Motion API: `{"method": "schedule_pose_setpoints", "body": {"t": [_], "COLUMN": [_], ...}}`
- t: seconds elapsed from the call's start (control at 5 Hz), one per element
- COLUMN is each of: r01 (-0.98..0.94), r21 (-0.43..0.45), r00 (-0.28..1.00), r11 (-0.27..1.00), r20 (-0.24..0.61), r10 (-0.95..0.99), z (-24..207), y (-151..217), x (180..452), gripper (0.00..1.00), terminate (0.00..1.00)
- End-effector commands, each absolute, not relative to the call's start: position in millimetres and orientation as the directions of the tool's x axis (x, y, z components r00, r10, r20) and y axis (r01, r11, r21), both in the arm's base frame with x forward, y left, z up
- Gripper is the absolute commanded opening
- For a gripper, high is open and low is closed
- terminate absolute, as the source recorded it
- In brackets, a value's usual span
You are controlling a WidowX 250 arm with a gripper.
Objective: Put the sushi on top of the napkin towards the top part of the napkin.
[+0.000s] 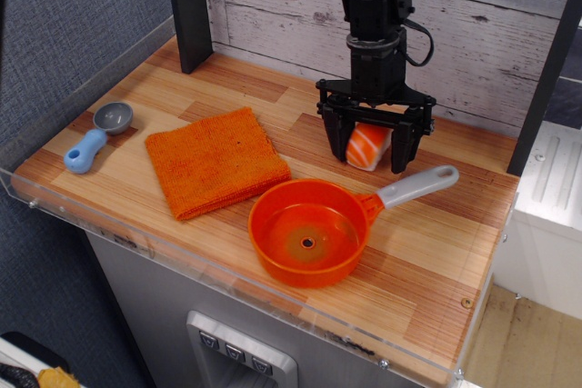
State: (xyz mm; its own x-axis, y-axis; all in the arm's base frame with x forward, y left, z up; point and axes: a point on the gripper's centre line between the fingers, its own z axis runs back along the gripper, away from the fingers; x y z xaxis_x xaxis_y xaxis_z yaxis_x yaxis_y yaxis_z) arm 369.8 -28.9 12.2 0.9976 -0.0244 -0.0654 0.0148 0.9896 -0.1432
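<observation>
Next, the gripper grabs the sushi (367, 145) by its two opposite sides, to set it on the top part of the napkin (215, 160).
The sushi (367, 145), orange with white stripes over a white base, lies on the wooden counter behind the pan's handle. My black gripper (368, 149) is lowered straight over it, open, with one finger on each side of the sushi; the fingertips (336, 144) reach close to the counter. The napkin (215, 160), a square orange terry cloth, lies flat to the left, about a hand's width from the sushi, with nothing on it.
An orange saucepan (307, 230) with a grey handle (418, 186) stands in front of the sushi. A blue-handled grey scoop (97, 136) lies at the far left. A black post (189, 8) and plank wall stand behind; a clear rim edges the counter.
</observation>
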Motion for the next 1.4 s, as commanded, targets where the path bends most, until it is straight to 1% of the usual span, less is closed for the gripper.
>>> {"method": "schedule_pose_setpoints", "body": {"t": [0.0,0.4,0.6,0.8,1.0,1.2], "r01": [0.031,0.055,0.099,0.137,0.149,0.123], "r21": [-0.110,-0.109,-0.168,-0.183,-0.171,-0.156], "r00": [0.999,0.998,0.995,0.991,0.988,0.989], "r11": [0.993,0.993,0.981,0.974,0.974,0.980], "r20": [-0.003,0.012,-0.002,0.020,0.066,0.102], "r10": [-0.032,-0.054,-0.100,-0.135,-0.140,-0.108], "z": [18.8,24.9,38.9,70.0,113.4,149.5], "y": [-34.0,-43.6,-51.9,-64.8,-75.9,-68.0], "x": [377.8,377.4,377.4,376.5,376.4,368.0], "gripper": [0.00,0.00,0.00,0.00,0.00,0.00], "terminate": [0.00,0.00,0.00,0.00,0.00,0.00]}}
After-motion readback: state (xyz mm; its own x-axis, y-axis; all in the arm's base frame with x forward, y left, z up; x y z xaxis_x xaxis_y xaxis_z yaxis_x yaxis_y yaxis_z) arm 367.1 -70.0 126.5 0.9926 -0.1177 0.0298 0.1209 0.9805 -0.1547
